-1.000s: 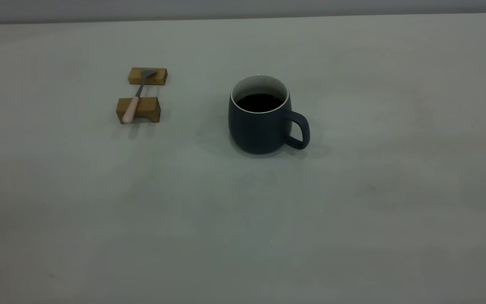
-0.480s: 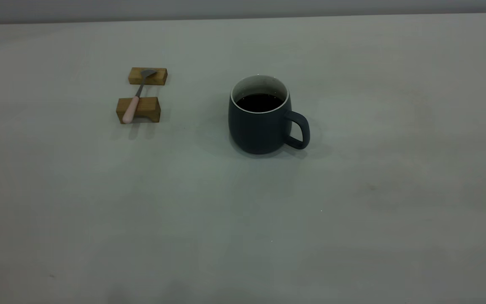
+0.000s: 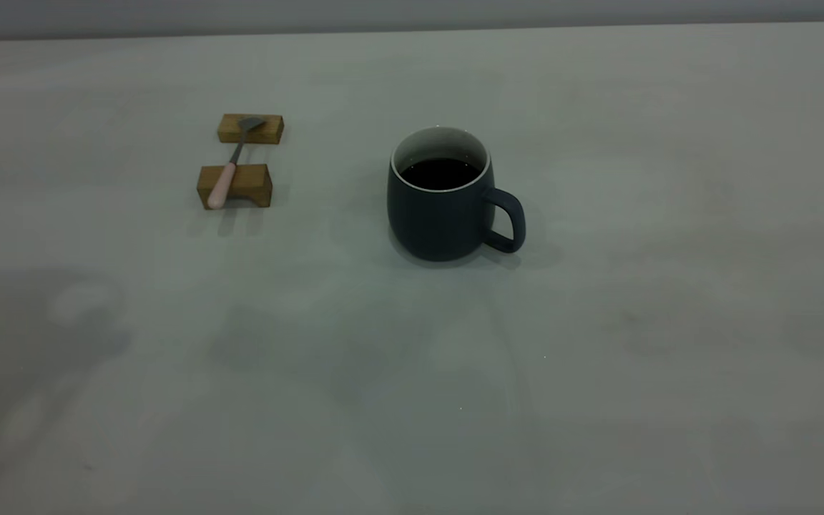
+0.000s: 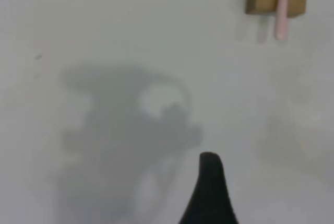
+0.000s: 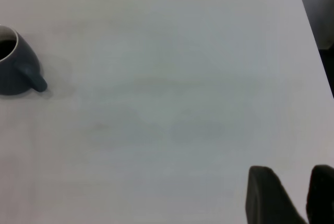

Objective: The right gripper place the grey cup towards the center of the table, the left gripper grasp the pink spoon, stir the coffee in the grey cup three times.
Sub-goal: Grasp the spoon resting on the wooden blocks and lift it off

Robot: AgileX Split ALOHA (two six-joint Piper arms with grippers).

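My left gripper picks up the pink spoon by its pink handle (image 3: 222,186) next. That leaves the pink spoon's metal bowl (image 3: 251,124) free to stir the coffee.
The grey cup (image 3: 442,207) stands upright near the middle of the table (image 3: 669,214), its handle to the right, with dark coffee (image 3: 441,173) inside. The pink spoon (image 3: 224,182) lies across two brown wooden blocks at the left, its metal bowl on the far one. No gripper shows in the exterior view. In the left wrist view the spoon's handle (image 4: 281,12) lies far ahead of my left gripper (image 4: 269,179), of which one dark finger (image 4: 210,182) shows. My right gripper (image 5: 293,174) hangs over bare table, far from the cup (image 5: 15,70), its fingers a narrow gap apart and empty.
The two wooden blocks (image 3: 234,186) (image 3: 250,129) carry the spoon. A broad arm shadow (image 3: 33,336) lies on the table's near left. The right wrist view shows the table's edge (image 5: 313,41) beside that gripper.
A large shadow has spread over the near left of the table in the exterior view. The cup, the spoon and the blocks have not moved.
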